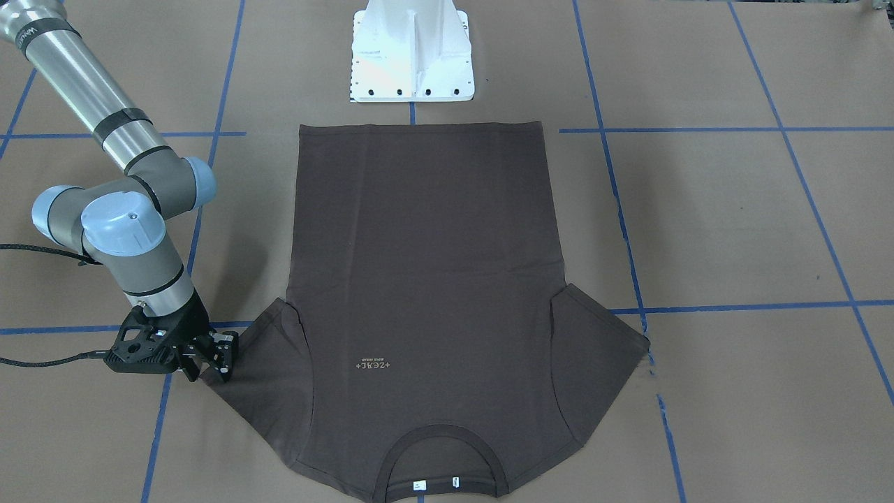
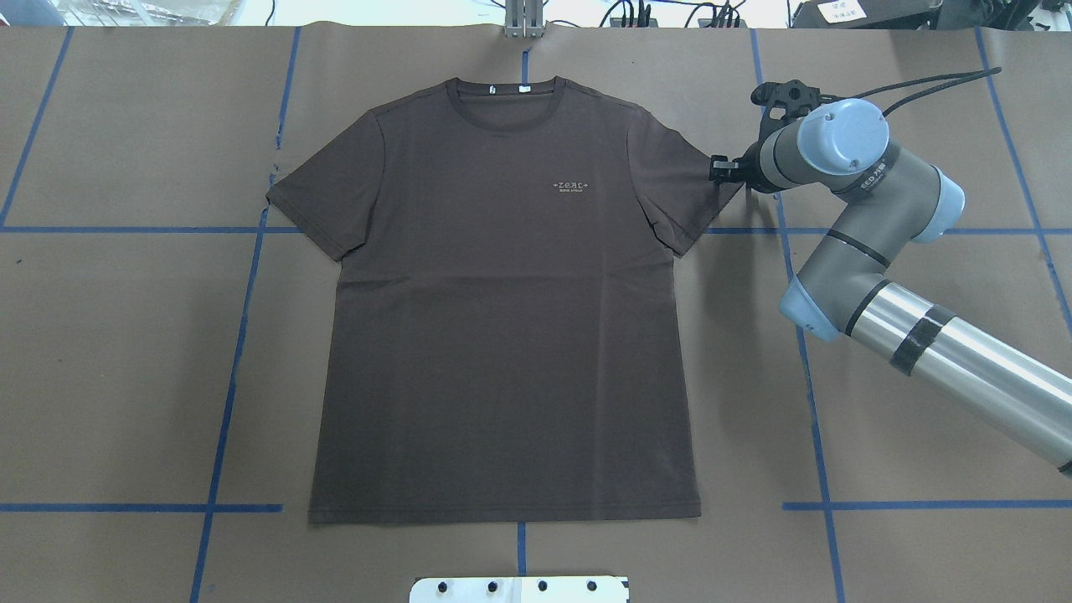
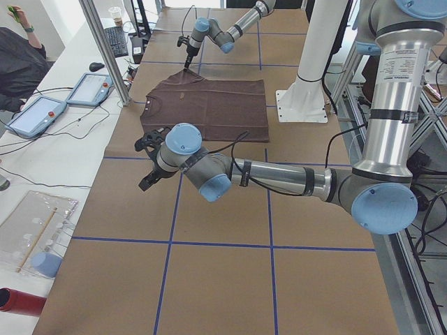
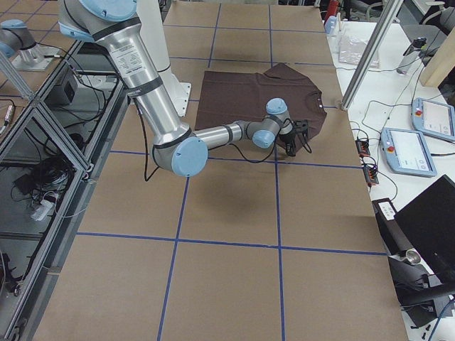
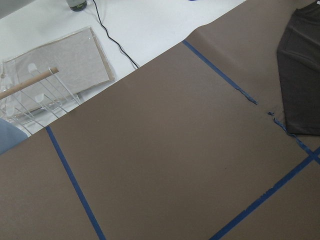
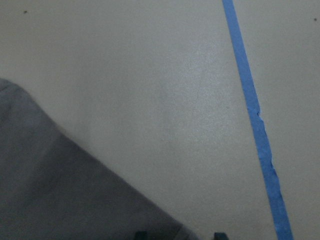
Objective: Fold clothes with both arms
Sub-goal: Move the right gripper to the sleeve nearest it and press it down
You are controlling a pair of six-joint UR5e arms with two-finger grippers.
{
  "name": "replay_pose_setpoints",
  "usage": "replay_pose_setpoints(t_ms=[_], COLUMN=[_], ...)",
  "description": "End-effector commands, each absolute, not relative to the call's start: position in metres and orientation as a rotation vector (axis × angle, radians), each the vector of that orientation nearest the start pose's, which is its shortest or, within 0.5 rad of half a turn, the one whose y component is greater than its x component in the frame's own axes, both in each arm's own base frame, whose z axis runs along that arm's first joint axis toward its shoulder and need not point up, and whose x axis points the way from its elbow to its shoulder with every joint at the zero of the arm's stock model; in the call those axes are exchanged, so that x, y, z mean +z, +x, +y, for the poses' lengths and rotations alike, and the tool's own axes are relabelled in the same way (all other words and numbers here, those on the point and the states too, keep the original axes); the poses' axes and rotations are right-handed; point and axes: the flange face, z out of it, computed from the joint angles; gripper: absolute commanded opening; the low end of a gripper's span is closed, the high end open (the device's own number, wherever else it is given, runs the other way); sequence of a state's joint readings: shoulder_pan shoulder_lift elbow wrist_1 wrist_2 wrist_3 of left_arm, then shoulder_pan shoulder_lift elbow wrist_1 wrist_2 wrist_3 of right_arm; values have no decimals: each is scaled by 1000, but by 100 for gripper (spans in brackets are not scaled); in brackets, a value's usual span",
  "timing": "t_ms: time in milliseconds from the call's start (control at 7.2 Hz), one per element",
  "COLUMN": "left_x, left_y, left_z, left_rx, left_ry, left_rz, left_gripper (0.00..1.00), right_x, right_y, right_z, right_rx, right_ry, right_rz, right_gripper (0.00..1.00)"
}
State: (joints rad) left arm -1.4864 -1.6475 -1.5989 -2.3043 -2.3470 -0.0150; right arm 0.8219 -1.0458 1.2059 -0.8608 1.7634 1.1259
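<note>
My right gripper should fold the sleeve in over the shirt's body (image 1: 427,302) next, so it should grab the sleeve by its cuff corner (image 1: 209,376).
The dark brown T-shirt (image 2: 502,335) lies flat and face up on the brown table, collar (image 2: 507,105) at the far side from the robot. It also shows in the front view (image 1: 419,279). My right gripper (image 2: 718,167) is low at the outer edge of the shirt's left-hand sleeve, as seen in the front view (image 1: 218,363). In the right wrist view its fingertips (image 6: 141,234) stand apart, open, with the sleeve edge (image 6: 60,190) between them. My left gripper (image 3: 145,181) hovers over bare table, apart from the other sleeve (image 5: 302,75). I cannot tell whether it is open.
The white pedestal base (image 1: 412,56) stands at the robot's side of the table, close to the shirt's hem. Blue tape lines (image 2: 243,335) cross the brown paper. A clear plastic rack (image 5: 50,75) and tablets (image 3: 91,87) lie on the white bench along the table's long side.
</note>
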Motion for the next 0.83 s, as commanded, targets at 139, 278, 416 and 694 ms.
replay_pose_setpoints(t_ms=[139, 278, 416, 694], left_x=[520, 520, 520, 521], left_y=[-18, -18, -18, -18], left_z=[-545, -545, -545, -545], left_rx=[390, 390, 389, 388], left_ry=[760, 760, 758, 757], left_rz=[769, 769, 769, 769], left_gripper=[100, 100, 100, 100], right_x=[450, 429, 412, 347], right_y=[-421, -427, -432, -448], right_z=[-620, -626, -631, -639], right_rx=[266, 265, 269, 289], right_ry=[376, 380, 372, 330], right_rz=[-807, -817, -807, -766], right_gripper=[0, 0, 0, 0])
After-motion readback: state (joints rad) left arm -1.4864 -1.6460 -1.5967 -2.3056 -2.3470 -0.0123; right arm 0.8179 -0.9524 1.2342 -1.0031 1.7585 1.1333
